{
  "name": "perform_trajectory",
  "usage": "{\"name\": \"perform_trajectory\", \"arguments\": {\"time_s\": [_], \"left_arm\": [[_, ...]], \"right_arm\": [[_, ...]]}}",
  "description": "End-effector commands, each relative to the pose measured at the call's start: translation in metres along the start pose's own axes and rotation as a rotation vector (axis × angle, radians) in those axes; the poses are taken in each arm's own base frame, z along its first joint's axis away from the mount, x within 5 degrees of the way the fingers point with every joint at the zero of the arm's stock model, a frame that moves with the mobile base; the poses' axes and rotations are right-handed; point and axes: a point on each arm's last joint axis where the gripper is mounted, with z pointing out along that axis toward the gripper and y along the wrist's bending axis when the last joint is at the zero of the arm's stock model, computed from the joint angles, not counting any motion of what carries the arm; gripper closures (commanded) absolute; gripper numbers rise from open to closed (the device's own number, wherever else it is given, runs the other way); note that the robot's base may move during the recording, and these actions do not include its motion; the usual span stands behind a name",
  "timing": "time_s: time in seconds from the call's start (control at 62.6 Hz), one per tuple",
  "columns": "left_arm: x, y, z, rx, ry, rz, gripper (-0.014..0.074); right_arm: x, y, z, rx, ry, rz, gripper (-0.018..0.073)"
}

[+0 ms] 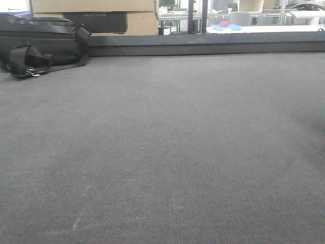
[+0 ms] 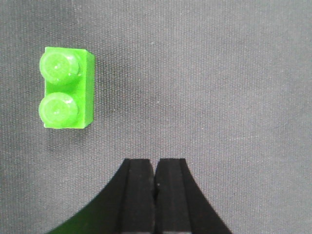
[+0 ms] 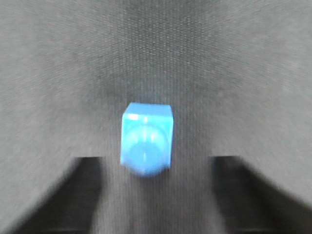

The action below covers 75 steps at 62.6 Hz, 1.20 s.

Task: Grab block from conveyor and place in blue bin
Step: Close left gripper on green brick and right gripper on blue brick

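The right gripper grabs the blue block by its body [image 3: 146, 136] next, to place the block in the blue bin.
In the right wrist view a small blue block [image 3: 146, 144] lies on the dark grey conveyor [image 3: 234, 73], just ahead of my right gripper [image 3: 156, 168] and centred between its wide-open black fingers [image 3: 87, 185]; the picture is blurred. In the left wrist view a green two-stud block [image 2: 66, 88] rests on the conveyor [image 2: 219, 87], up and to the left of my left gripper [image 2: 155, 163], whose jaws are pressed together with nothing between them. The front view shows the conveyor [image 1: 162, 152] and its raised black edge rail [image 1: 203, 44]. The blue bin and both arms are out of view there.
A black bag [image 1: 40, 43] with a strap lies at the belt's far left corner. Cardboard boxes [image 1: 96, 12] stand behind it. Beyond the rail, a white table [image 1: 264, 28] carries small pink and blue items.
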Motion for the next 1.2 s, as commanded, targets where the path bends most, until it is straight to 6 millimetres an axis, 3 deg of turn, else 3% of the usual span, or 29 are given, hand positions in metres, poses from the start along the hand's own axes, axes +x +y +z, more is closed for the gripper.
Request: {"name": "perform_trajectory", "arguments": {"time_s": [0.0,0.144,0.32,0.511,0.671,0.879,1.119,1.182], "left_arm": [[-0.002,0.000,-0.003,0.008,-0.018,-0.010,0.0707],[-0.002,0.000,-0.003,0.008,-0.018,-0.010,0.0707],[-0.002,0.000,-0.003,0.008,-0.018,-0.010,0.0707],[-0.001,-0.002,-0.003,0.028,-0.004,-0.020,0.0707],[-0.007,0.013,-0.006,-0.037,-0.040,-0.061,0.0707],[-0.019,0.043,-0.003,0.010,0.072,0.005,0.0707],[-0.031,0.056,0.018,-0.035,0.078,0.014,0.0703],[-0.035,0.056,0.022,-0.037,0.064,0.017,0.0653]], "right_arm": [[-0.005,-0.001,0.015,-0.002,0.009,0.004,0.0115],[-0.011,-0.002,0.037,-0.006,0.031,0.016,0.0145],[-0.014,-0.003,0.050,-0.004,0.077,0.020,0.0305],[-0.016,-0.002,0.040,-0.006,0.039,0.017,0.0726],[-0.017,0.002,0.001,-0.013,-0.060,0.004,0.0713],[-0.018,0.010,-0.054,-0.066,-0.275,0.009,0.0713],[-0.017,0.013,-0.066,-0.102,-0.335,0.022,0.0713],[-0.018,0.014,-0.065,-0.110,-0.333,0.026,0.0713]]}}
